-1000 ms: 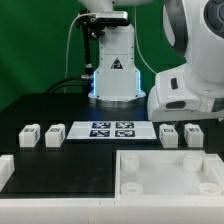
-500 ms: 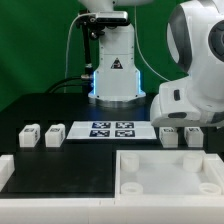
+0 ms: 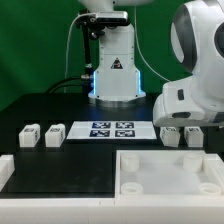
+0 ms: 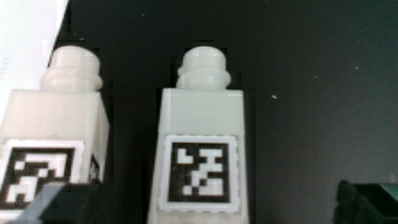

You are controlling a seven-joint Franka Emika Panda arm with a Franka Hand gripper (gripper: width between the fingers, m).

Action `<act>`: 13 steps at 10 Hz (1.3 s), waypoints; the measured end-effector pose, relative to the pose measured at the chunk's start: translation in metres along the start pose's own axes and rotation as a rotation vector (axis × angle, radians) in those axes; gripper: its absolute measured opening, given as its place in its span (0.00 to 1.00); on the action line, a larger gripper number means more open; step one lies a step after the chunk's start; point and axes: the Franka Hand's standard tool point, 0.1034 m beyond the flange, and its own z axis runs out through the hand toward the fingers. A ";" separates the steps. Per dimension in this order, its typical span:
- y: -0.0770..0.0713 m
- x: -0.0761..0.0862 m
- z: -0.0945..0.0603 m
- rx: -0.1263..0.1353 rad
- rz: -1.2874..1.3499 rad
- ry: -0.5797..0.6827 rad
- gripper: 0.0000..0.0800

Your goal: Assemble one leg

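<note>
My gripper grabs the white leg by its tagged body [image 4: 199,175] next, which leaves the leg's rounded knob free to fit a corner socket.
In the wrist view a white leg [image 4: 199,130] with a black-and-white tag lies on the black table between my gripper's [image 4: 214,205] two dark fingertips [image 4: 370,200]. The jaws stand wide apart and touch nothing. A second leg [image 4: 54,120] lies close beside it, just outside one fingertip. In the exterior view these two legs [image 3: 170,135] [image 3: 193,133] sit at the exterior view's right under the arm's white hand [image 3: 185,105], which hides the fingers. Two more legs [image 3: 30,135] [image 3: 54,133] sit at the exterior view's left.
The marker board [image 3: 112,129] lies between the two pairs of legs. The large white square part with corner sockets [image 3: 170,175] lies in front at the exterior view's right. A white bar [image 3: 60,192] runs along the front. The robot base [image 3: 113,70] stands behind.
The arm's hand has shifted a little toward the exterior view's right and lower over the right pair of legs. The legs have not moved.
</note>
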 end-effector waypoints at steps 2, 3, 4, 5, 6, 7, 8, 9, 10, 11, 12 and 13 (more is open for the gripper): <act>-0.001 0.002 -0.004 0.002 -0.002 0.007 0.81; -0.002 0.002 -0.005 0.002 -0.004 0.009 0.81; -0.003 0.002 -0.005 0.002 -0.005 0.010 0.81; -0.004 0.002 -0.005 0.001 -0.007 0.010 0.81; -0.005 0.003 -0.003 0.001 -0.008 0.010 0.81; -0.006 0.004 0.000 0.000 -0.009 0.010 0.81; -0.006 0.005 0.002 0.000 -0.010 0.009 0.81; -0.004 0.007 0.003 0.002 -0.019 0.011 0.81; 0.000 0.010 0.007 0.005 -0.022 0.015 0.81; 0.005 0.011 0.009 0.006 -0.021 0.013 0.81; 0.005 0.010 0.009 0.005 -0.021 0.012 0.81; 0.005 0.010 0.010 0.005 -0.021 0.012 0.69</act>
